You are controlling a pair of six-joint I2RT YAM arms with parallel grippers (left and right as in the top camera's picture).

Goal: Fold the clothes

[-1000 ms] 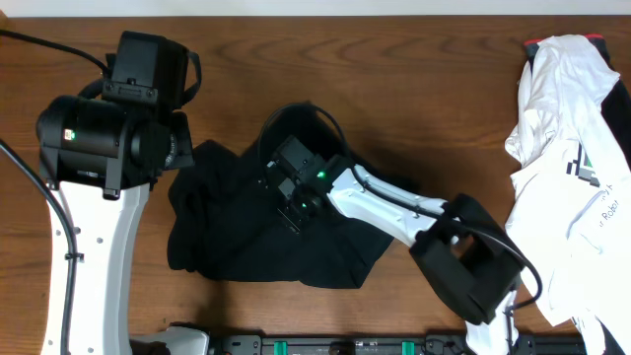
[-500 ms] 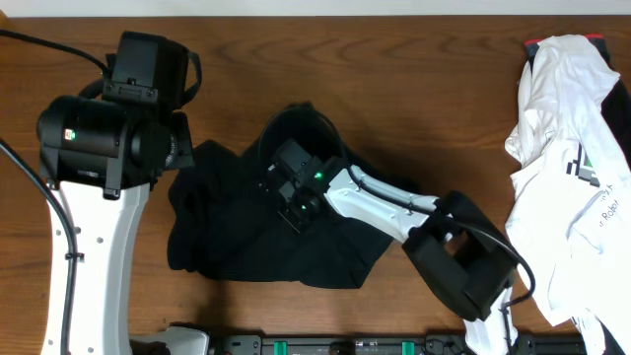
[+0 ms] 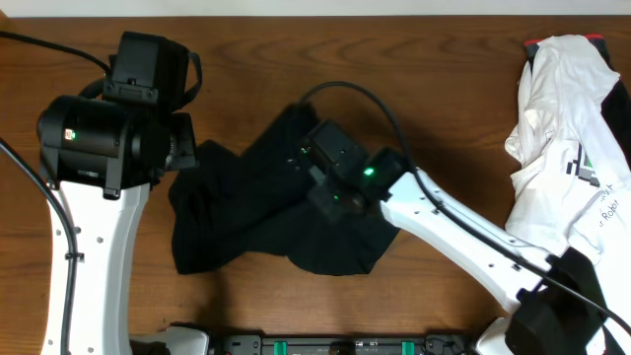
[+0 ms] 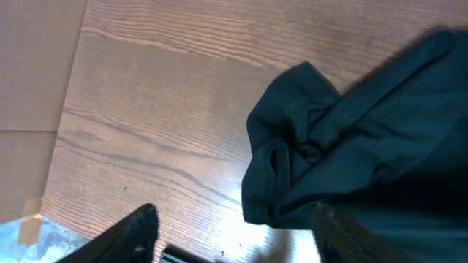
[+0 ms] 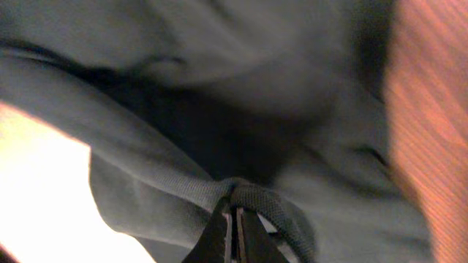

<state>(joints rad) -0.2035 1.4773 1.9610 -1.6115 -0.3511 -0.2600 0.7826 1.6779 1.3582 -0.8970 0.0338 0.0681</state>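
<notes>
My left gripper picks up the black garment's free corner (image 3: 187, 260) (image 4: 260, 207) next, opposite the right gripper's fold, to spread the garment open for folding.
A black garment (image 3: 246, 212) lies crumpled on the wooden table in the overhead view, centre left. My right gripper (image 5: 235, 212) is shut on a fold of the black garment (image 5: 219, 95) and holds it lifted; its wrist sits over the cloth's right part (image 3: 340, 168). My left gripper (image 4: 234, 237) is open and empty, its fingers (image 4: 135, 230) spread above the table beside the garment's left corner (image 4: 307, 146). In the overhead view the left arm (image 3: 108, 138) stands at the garment's left edge.
A pile of white clothes (image 3: 572, 148) with printed marks lies at the table's right edge. The right arm's white links (image 3: 473, 242) stretch from the bottom right across to the garment. A black cable (image 3: 365, 99) loops above the right wrist.
My right gripper has moved right and up, pulling the pinched black cloth with it; the garment's upper right part has shifted and stretched. The left arm has not moved.
</notes>
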